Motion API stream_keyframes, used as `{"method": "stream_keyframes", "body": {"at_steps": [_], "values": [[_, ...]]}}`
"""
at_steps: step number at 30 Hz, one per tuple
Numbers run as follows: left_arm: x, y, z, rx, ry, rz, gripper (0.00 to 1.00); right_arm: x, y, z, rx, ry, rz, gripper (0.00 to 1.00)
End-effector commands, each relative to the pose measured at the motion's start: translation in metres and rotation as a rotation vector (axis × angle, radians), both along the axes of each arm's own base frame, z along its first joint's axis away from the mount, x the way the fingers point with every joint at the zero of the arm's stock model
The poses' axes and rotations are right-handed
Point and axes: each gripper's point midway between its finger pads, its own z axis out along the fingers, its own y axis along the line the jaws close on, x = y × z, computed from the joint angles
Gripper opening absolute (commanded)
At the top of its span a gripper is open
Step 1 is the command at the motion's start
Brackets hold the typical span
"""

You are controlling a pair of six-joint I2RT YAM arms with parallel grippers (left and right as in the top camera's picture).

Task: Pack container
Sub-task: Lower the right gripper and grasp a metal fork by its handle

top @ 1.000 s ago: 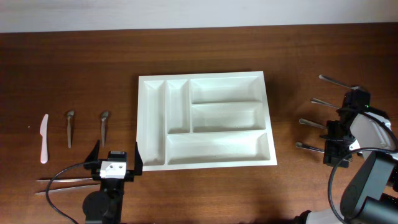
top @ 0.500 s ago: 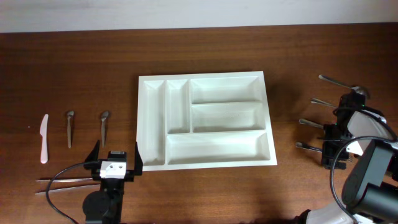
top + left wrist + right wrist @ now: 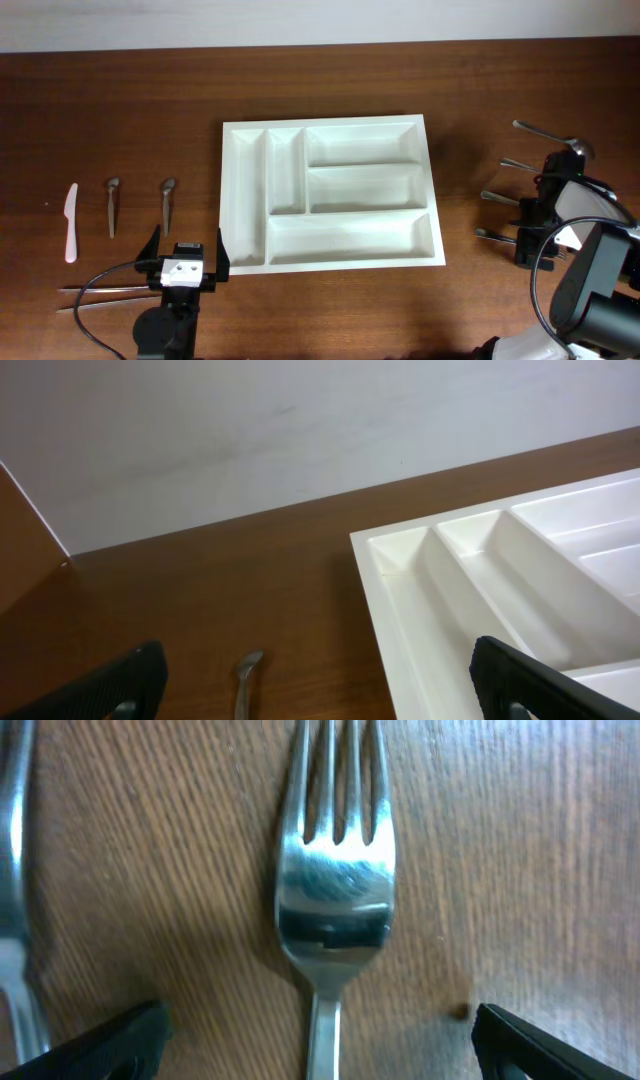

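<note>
The fork's neck (image 3: 517,203) (image 3: 326,1001) is midway between my open fingers and the other utensil is outside them, so my right gripper would hold the fork if it closed now. It needs to close on the fork.
The white five-compartment container (image 3: 330,261) lies empty at the table's middle; its far-left corner shows in the left wrist view (image 3: 400,600). My left gripper (image 3: 187,250) is open and empty, just left of the container's front corner; in its own view (image 3: 322,690) a spoon (image 3: 245,678) lies between its fingers, farther off. My right gripper (image 3: 529,226) is open, low over the utensils at the right. In its view (image 3: 322,1055) a metal fork (image 3: 335,910) lies flat on the wood, its handle running between the open fingers, untouched.
A white plastic knife (image 3: 71,220), two spoons (image 3: 111,205) (image 3: 167,203) and thin metal sticks (image 3: 100,294) lie at the left. Several forks (image 3: 500,198) and a spoon (image 3: 575,148) lie at the right. Another utensil (image 3: 15,870) lies left of the fork.
My right arm has shifted slightly toward the table's front and lowered over the forks, uncovering the spoon bowl behind it. The left arm has not moved.
</note>
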Motion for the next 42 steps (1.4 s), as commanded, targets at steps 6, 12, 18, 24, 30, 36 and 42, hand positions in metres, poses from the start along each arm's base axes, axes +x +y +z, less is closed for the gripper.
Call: {"method": "stream_keyframes", "body": {"at_steps": [6, 12, 18, 24, 30, 36, 42], "values": [[0.0, 0.0, -0.001, -0.011, -0.003, -0.005, 0.99, -0.017, 0.006, -0.015, 0.006, 0.057, 0.01, 0.93], [0.0, 0.0, -0.001, -0.011, -0.003, -0.005, 0.99, -0.015, 0.011, -0.016, 0.034, 0.048, 0.01, 0.75], [0.0, 0.0, -0.001, -0.011, -0.003, -0.005, 0.99, -0.016, 0.014, -0.016, 0.052, 0.048, 0.009, 0.57], [0.0, 0.0, -0.001, -0.011, -0.003, -0.005, 0.99, -0.019, 0.015, -0.016, 0.057, 0.06, 0.01, 0.25], [0.0, 0.0, -0.001, -0.011, -0.003, -0.005, 0.99, -0.018, 0.015, -0.016, 0.057, 0.059, 0.027, 0.04], [0.0, 0.0, -0.001, -0.011, -0.003, -0.005, 0.99, -0.01, 0.011, 0.002, 0.056, 0.065, 0.076, 0.04], [0.0, 0.0, -0.001, -0.011, -0.003, -0.005, 0.99, 0.011, 0.001, 0.045, 0.042, 0.035, 0.077, 0.04]]}}
